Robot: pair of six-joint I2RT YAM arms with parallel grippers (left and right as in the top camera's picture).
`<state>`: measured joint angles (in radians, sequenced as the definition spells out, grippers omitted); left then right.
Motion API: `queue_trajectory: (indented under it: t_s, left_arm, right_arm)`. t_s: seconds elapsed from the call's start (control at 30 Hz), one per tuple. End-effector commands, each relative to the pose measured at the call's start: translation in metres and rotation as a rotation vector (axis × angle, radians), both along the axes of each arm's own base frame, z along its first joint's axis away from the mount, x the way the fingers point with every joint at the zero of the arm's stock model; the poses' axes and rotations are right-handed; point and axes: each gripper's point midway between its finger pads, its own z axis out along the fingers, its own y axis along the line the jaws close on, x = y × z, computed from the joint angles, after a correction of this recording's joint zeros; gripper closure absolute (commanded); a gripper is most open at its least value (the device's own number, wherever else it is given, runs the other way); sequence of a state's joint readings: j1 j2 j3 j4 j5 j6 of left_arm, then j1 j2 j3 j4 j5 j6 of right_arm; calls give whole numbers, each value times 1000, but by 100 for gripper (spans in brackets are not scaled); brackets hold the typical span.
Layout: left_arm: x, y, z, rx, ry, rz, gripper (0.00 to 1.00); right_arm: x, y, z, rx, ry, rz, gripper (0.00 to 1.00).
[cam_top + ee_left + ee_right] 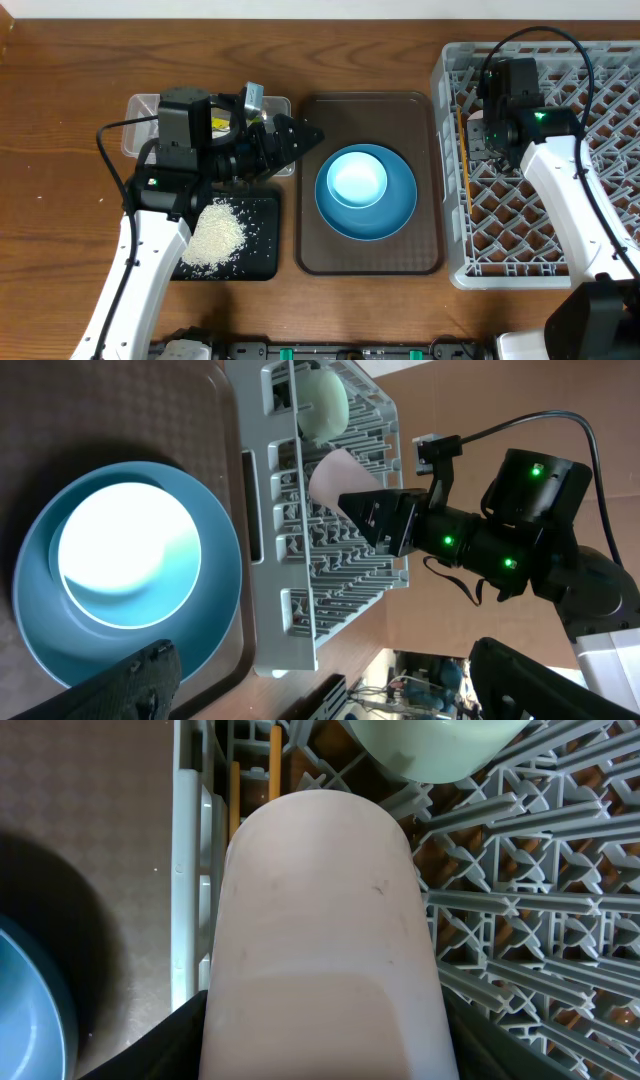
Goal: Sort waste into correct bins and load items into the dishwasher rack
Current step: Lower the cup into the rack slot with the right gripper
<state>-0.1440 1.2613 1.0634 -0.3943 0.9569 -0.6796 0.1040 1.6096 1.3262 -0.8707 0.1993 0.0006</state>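
Note:
The pink cup hangs inside the rack's side and would come to rest in the rack, so my right gripper should release it.
My right gripper (320,1045) is shut on the small pink cup (320,910) and holds it over the left part of the grey dishwasher rack (520,900). The mint-green bowl (430,745) and the wooden chopsticks (272,760) lie in the rack beyond the cup. In the overhead view the right gripper (487,135) is above the rack's (600,120) left side, beside the chopsticks (463,150). The blue plate (395,215) carries the pale-blue bowl (358,178). My left gripper (300,135) is open and empty, between the clear tub (140,110) and the plate. Rice (213,235) lies on the black tray (262,240).
The plate sits on a dark brown serving tray (320,255) between the bins and the rack. Something yellow-printed (220,122) shows in the clear tub under my left arm. The left wrist view shows the plate (215,560), the rack (330,560) and the pink cup (335,470).

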Motion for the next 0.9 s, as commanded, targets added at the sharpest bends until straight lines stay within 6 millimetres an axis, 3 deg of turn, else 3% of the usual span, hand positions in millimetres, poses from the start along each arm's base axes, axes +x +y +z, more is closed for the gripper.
queue_trajectory:
  t_s: [0.0,0.2,0.5,0.87]
  left_arm:
    - [1,2,-1,11,-10,6,5]
    - [1,2,-1,11,-10,6,5]
    - [1,2,-1,11,-10,6,5]
    - [1,2,-1,11,-10,6,5]
  right_arm:
    - [-2,-4,-3,2,7,-27,52]
    - [-2,-4,-3,2,7,-27,39]
    - [-2,-4,-3,2,7,-27,37]
    - [-3,-4,-3,1,9,-27,27]
